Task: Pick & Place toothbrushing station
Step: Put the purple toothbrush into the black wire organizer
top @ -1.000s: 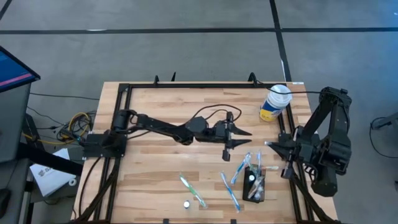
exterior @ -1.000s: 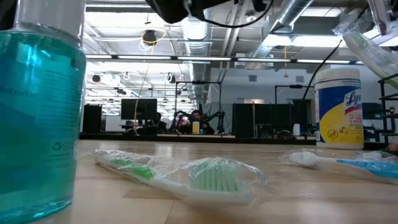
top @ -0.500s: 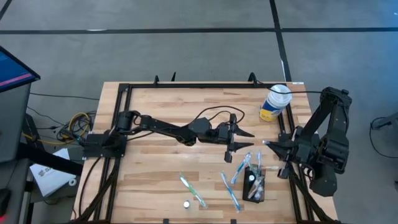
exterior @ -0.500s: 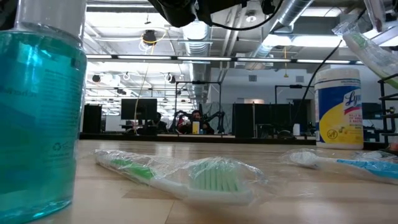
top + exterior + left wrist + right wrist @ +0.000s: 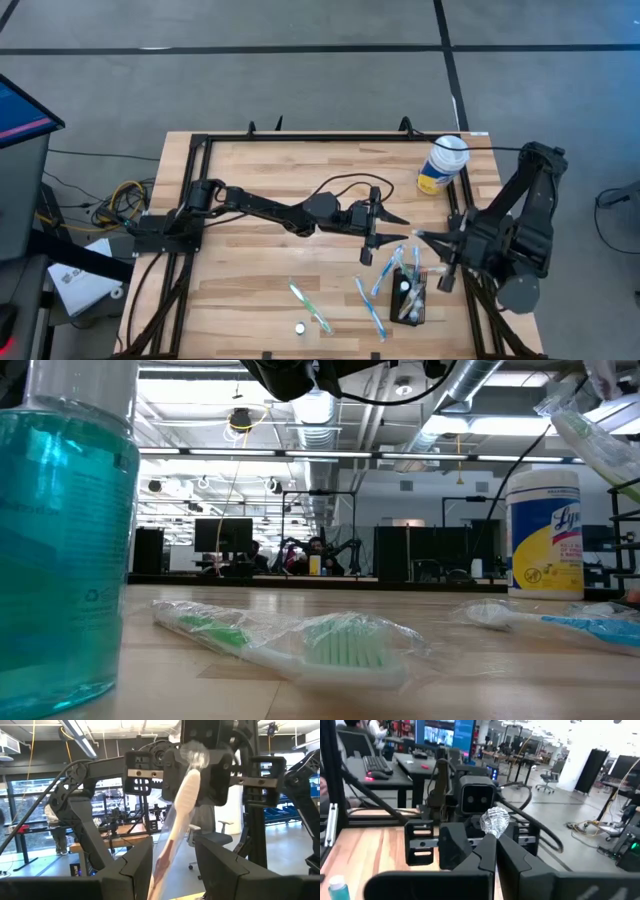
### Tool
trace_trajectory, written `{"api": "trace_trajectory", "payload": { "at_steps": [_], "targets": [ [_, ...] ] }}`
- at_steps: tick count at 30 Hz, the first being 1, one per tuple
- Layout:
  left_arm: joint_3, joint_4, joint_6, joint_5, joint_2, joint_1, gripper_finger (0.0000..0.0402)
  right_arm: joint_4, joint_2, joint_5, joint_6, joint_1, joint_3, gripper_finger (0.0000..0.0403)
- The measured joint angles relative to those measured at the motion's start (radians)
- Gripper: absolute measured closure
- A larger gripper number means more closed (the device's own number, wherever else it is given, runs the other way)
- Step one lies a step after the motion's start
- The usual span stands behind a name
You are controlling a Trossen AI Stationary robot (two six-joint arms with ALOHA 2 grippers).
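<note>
My left gripper grabs the wrapped toothbrush by its neck below the head (image 5: 398, 250) next, to carry it on to the toothbrushing station (image 5: 398, 303).
The toothbrushing station (image 5: 398, 303), a small black box with wrapped toothbrushes in it, stands on the table near the front right. Above the table and just beyond it, my two grippers meet tip to tip. My right gripper (image 5: 418, 236) (image 5: 496, 840) is shut on a plastic-wrapped toothbrush (image 5: 182, 800). My left gripper (image 5: 398, 227) (image 5: 174, 847) is open, with one finger on either side of that toothbrush's lower part. Whether a finger touches it, I cannot tell. My right gripper pinches the wrapped toothbrush between its two shut fingers, close to one end. The crumpled wrap end (image 5: 495, 821) sticks out just past the fingertips. The fingers come level from the table's right and lie across the brush. The brush is lifted clear and slants between the left fingers.
Wrapped toothbrushes lie loose on the table: a green one (image 5: 310, 305) (image 5: 300, 645) and blue ones (image 5: 372, 305) (image 5: 388, 270). A small teal bottle (image 5: 299, 327) (image 5: 60, 540) stands near the front edge. A yellow-and-white canister (image 5: 443, 165) (image 5: 545, 530) stands at the far right.
My right gripper has gone toward the table's left, up to my left gripper, carrying the wrapped toothbrush clear of the table.
</note>
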Motion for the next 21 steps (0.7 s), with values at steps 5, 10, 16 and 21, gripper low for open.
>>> {"api": "trace_trajectory", "payload": {
  "at_steps": [5, 10, 16, 21],
  "targets": [
    [0.0, 0.0, 0.0, 0.023, 0.0, -0.002, 0.0258, 0.146, -0.002, -0.077, -0.166, -0.055, 0.0, 0.0403],
    [0.0, 0.0, 0.0, 0.027, 0.0, -0.005, 0.0258, 0.234, -0.001, -0.139, -0.285, -0.106, 0.0, 0.0403],
    [-0.001, 0.019, 0.0, 0.124, -0.002, -0.01, 0.0258, 0.238, -0.001, -0.198, -0.291, -0.145, 0.0, 0.0403],
    [-0.001, 0.026, 0.0, 0.126, -0.002, -0.009, 0.0264, 0.236, -0.001, -0.205, -0.294, -0.161, 0.0, 0.0403]
  ]
}}
